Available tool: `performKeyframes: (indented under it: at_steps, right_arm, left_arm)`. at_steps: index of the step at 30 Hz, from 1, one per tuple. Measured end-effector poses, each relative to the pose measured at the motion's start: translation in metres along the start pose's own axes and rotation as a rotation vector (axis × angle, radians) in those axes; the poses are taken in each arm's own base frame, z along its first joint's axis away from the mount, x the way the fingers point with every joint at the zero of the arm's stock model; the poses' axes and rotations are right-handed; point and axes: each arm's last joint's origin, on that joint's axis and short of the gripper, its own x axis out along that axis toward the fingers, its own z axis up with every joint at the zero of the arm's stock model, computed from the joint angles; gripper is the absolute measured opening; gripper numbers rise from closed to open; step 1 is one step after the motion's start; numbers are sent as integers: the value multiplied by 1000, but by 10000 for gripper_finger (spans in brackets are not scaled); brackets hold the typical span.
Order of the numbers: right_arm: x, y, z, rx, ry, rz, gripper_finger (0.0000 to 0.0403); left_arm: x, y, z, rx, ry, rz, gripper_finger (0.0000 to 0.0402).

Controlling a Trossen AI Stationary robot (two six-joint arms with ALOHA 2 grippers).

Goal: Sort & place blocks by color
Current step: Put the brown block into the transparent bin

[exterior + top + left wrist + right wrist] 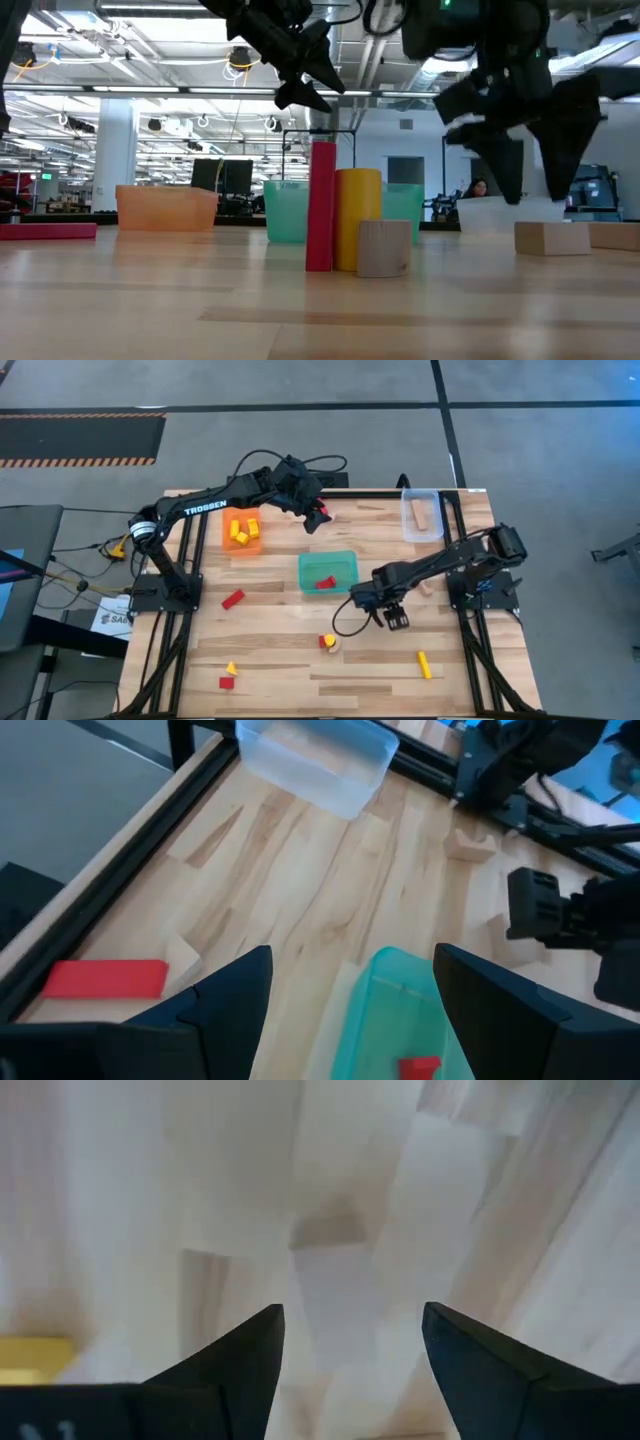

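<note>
The robot's right gripper would miss the pale block if it closed now, because its open fingers are still above it. It should lower about 5 cm first, then close on the block.
My left gripper hangs open above the table between the orange tray and the clear tray. In its wrist view the open fingers frame the teal tray, which holds a red block. A red bar lies flat beside a pale wedge. My right gripper is open and points down over a pale block right of the teal tray; its wrist view shows that block below, between the fingers. A red bar, yellow cylinder and pale arch stand together.
Yellow blocks lie in the orange tray, and a pale block lies in the clear tray. Loose on the table are a red bar, a yellow wedge, a red cube, a yellow bar and a pale block.
</note>
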Motion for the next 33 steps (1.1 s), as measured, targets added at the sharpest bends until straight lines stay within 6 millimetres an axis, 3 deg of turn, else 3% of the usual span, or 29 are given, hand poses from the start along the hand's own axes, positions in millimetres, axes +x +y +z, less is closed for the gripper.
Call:
performKeyframes:
  at_steps: [8, 13, 17, 21, 22, 24, 28, 33]
  right_arm:
    - [28, 0, 10, -19, 82, 8, 264]
    - [48, 1, 14, -3, 110, -1, 262]
    - [56, 6, 11, 41, 70, -4, 222]
    - [47, 10, 8, 82, 10, -11, 127]
    - [43, 10, 6, 101, -5, -9, 119]
    - [32, 7, 1, 149, -34, 3, 121]
    - [-8, -5, -13, 261, -169, 13, 121]
    - [-54, -37, -53, 484, -277, -103, 121]
  left_arm:
    - [0, 2, -1, 37, 6, 23, 265]
    - [-4, 8, -9, 64, 100, 63, 265]
    - [-15, 15, -12, 70, 141, 100, 265]
    - [-35, 18, -7, 62, 100, 119, 265]
    - [-41, 19, -6, 60, 90, 125, 265]
    - [-56, 18, -2, 62, 42, 155, 265]
    - [-89, 19, 5, 57, -55, 221, 265]
    - [-116, 18, 7, 34, -122, 275, 265]
